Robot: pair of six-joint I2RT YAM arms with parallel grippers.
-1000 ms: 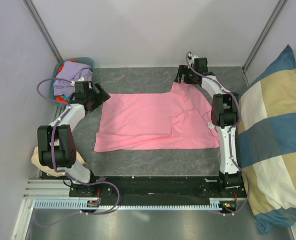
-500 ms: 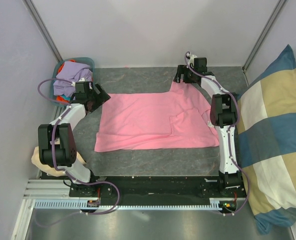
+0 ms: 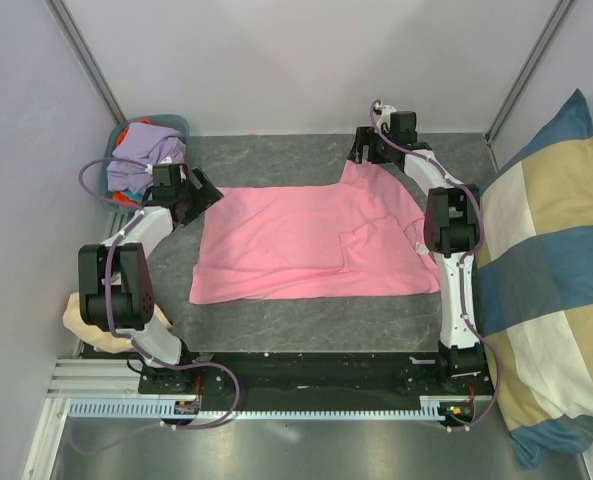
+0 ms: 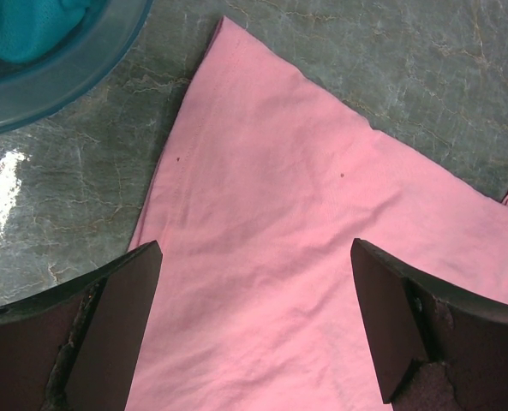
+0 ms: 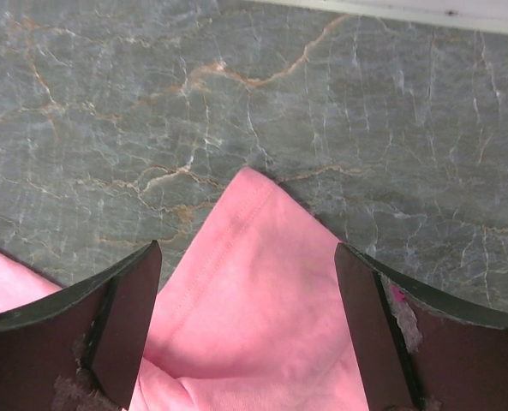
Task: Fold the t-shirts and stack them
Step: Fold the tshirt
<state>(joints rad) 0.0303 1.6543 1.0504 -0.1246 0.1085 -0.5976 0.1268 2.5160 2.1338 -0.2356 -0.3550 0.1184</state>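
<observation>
I need to grab the pink t-shirt's far hemmed corner next with my right gripper, opposite my left gripper's corner, to fold the t-shirt's far edge over.
A bright pink t-shirt (image 3: 311, 240) lies spread flat on the grey table. My left gripper (image 3: 202, 193) is open above the shirt's far left corner, which shows in the left wrist view (image 4: 262, 197). My right gripper (image 3: 364, 158) is open above the shirt's far right corner, a hemmed point in the right wrist view (image 5: 254, 257). Neither gripper holds cloth. Lavender and orange t-shirts (image 3: 141, 150) are piled in a teal basket (image 3: 172, 124) at the far left. Teal cloth (image 4: 31, 26) shows in the basket in the left wrist view.
A large blue-and-cream checked cushion (image 3: 551, 280) lies along the right side. A beige cloth (image 3: 81, 320) sits by the left arm's base. Grey walls close in the far side and the left.
The left gripper has drifted slightly down near the shirt's corner. The right arm and the shirt look unmoved.
</observation>
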